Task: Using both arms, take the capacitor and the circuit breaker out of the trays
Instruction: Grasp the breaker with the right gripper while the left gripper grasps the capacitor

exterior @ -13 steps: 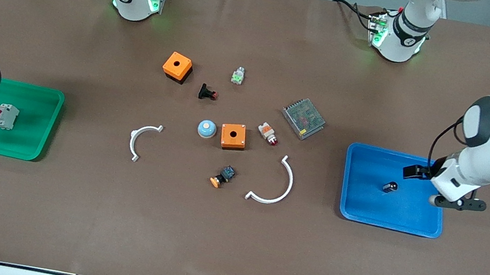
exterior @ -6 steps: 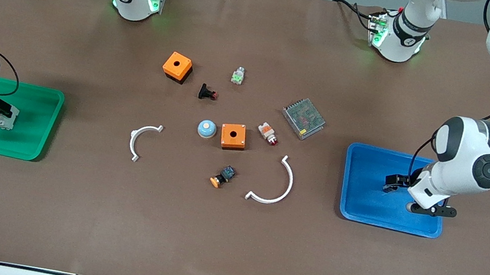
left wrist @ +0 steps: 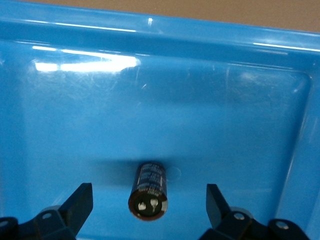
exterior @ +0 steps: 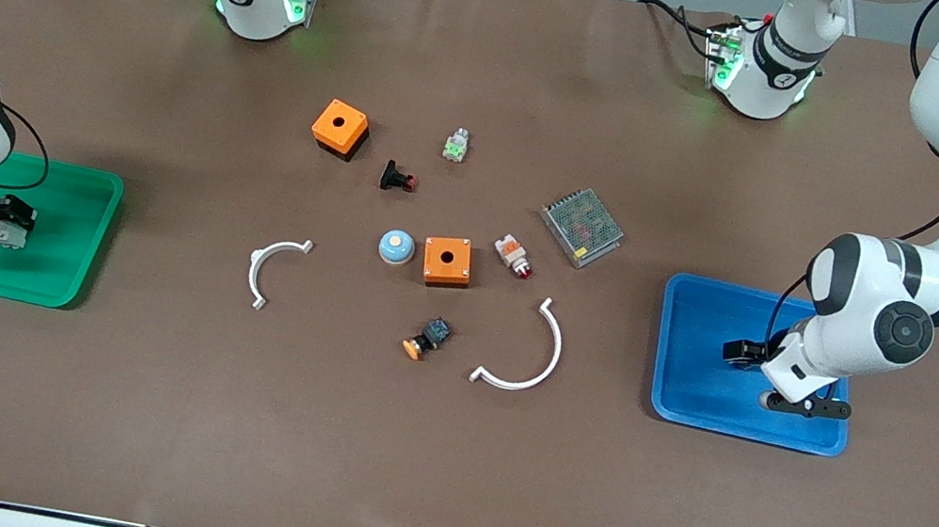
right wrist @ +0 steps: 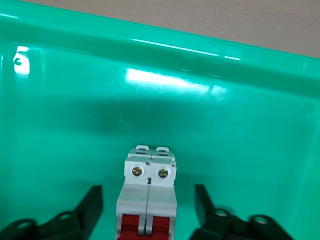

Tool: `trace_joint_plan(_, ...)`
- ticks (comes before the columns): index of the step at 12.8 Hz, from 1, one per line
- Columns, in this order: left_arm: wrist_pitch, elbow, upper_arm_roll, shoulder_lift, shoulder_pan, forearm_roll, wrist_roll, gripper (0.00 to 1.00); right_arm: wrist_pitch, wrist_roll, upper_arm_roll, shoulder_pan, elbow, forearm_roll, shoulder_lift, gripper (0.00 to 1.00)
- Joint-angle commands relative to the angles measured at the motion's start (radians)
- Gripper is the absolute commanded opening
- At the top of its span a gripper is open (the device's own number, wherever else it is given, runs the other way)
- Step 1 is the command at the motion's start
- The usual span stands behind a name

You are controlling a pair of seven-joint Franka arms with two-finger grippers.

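My left fingers straddle the blue tray's capacitor, ready to close.
The capacitor (left wrist: 148, 190), a small black cylinder with a silvery end, lies in the blue tray (left wrist: 225, 100). My left gripper (left wrist: 148, 210) is open, with a finger on each side of it and a clear gap to both. In the front view the left gripper (exterior: 742, 355) hides the capacitor, low in the blue tray (exterior: 695, 397). The light-grey breaker (right wrist: 148, 197) with red levers lies in the green tray (right wrist: 75, 125). My right gripper (right wrist: 148, 207) is open and straddles it without touching. In the front view the right gripper (exterior: 10, 217) is over the breaker (exterior: 9, 233).
In the middle of the table lie two orange boxes (exterior: 340, 128) (exterior: 446, 261), a black red-tipped button (exterior: 397, 178), a blue dome (exterior: 396, 246), a white-and-orange part (exterior: 513, 255), a mesh-covered unit (exterior: 582, 226), an orange-capped switch (exterior: 426, 338) and two white arcs (exterior: 268, 268) (exterior: 534, 360).
Both arms have swung in and lowered. The left gripper has come down around the capacitor and now hides it in the front view. The right gripper has come down around the breaker.
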Motion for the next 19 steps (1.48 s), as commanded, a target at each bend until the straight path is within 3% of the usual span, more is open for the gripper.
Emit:
trace_joint_plan(1, 0.027, -0.01, 0.002, 0.001, -0.005, 0.017, 0.004, 1.0, -0.006, -0.038, 0.016, -0.022, 0.009, 0.016, -0.002, 0.01)
trace_joint_plan(2, 0.029, -0.01, 0.002, 0.001, -0.005, 0.017, 0.002, 0.97, -0.01, -0.032, 0.014, -0.02, 0.018, 0.016, -0.003, 0.0)
trace_joint_plan(4, 0.029, -0.012, 0.002, 0.001, -0.005, 0.017, -0.001, 0.82, -0.07, -0.023, 0.016, -0.009, 0.059, 0.016, -0.017, 0.0)
trace_joint_plan(8, 0.029, -0.022, 0.002, 0.001, -0.005, 0.017, -0.001, 0.5, -0.592, 0.22, 0.016, 0.112, 0.324, 0.003, -0.087, 0.01)
trace_joint_plan(10, 0.024, -0.021, 0.002, 0.004, -0.007, 0.017, -0.004, 0.37, -0.647, 0.358, 0.019, 0.223, 0.296, 0.01, -0.168, 0.02)
trace_joint_plan(12, 0.02, -0.022, 0.002, 0.005, -0.005, 0.017, -0.004, 0.26, -0.609, 0.507, 0.022, 0.325, 0.19, 0.054, -0.234, 0.03)
trace_joint_plan(15, 0.015, -0.019, 0.002, 0.004, -0.007, 0.017, -0.007, 0.24, -0.366, 0.674, 0.022, 0.518, 0.008, 0.105, -0.27, 0.03)
trace_joint_plan(19, -0.159, 0.051, 0.002, -0.033, -0.091, 0.015, -0.114, 0.24, -0.159, 0.998, 0.019, 0.771, -0.039, 0.102, -0.203, 0.01)
